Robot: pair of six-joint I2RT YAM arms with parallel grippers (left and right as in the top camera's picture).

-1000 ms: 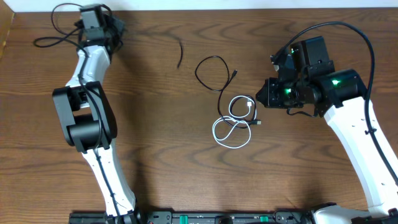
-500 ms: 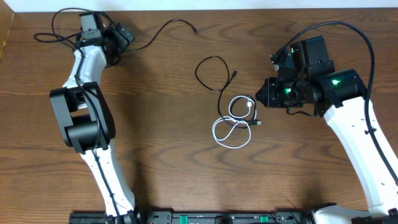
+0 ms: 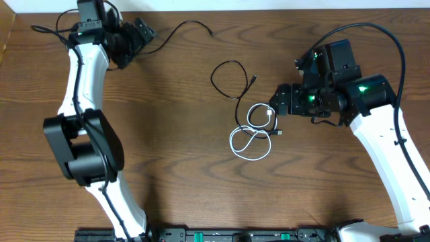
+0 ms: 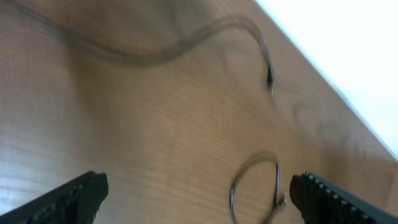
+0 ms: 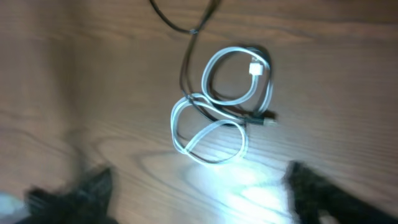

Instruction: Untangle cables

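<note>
The second black cable needs to be untangled, so my left gripper will grab the second black cable at its middle loop (image 3: 218,90) (image 4: 232,196), clear of the white coil.
One black cable (image 3: 183,27) lies loose along the table's far edge, its plug (image 4: 269,77) free on the wood. My left gripper (image 3: 139,40) hangs open over that cable's left loop, with nothing between its fingers (image 4: 74,194). A second black cable (image 3: 227,74) loops in the middle and runs down under the white cable (image 3: 251,132), which lies coiled in two loops (image 5: 217,106). This black cable's plug (image 5: 266,118) sticks out from under the coil on its right. My right gripper (image 3: 277,102) stands open and empty just right of the coil, apart from it.
The left arm's own thick black cords (image 3: 47,30) trail at the table's top left corner. The table's far edge (image 3: 269,9) meets a white surface. A bright patch of light (image 5: 261,180) falls on the wood below the right gripper.
My left gripper opened and let go of the black cable, which now lies stretched along the far edge; the arm drew back up-left. My right gripper also opened beside the white coil.
</note>
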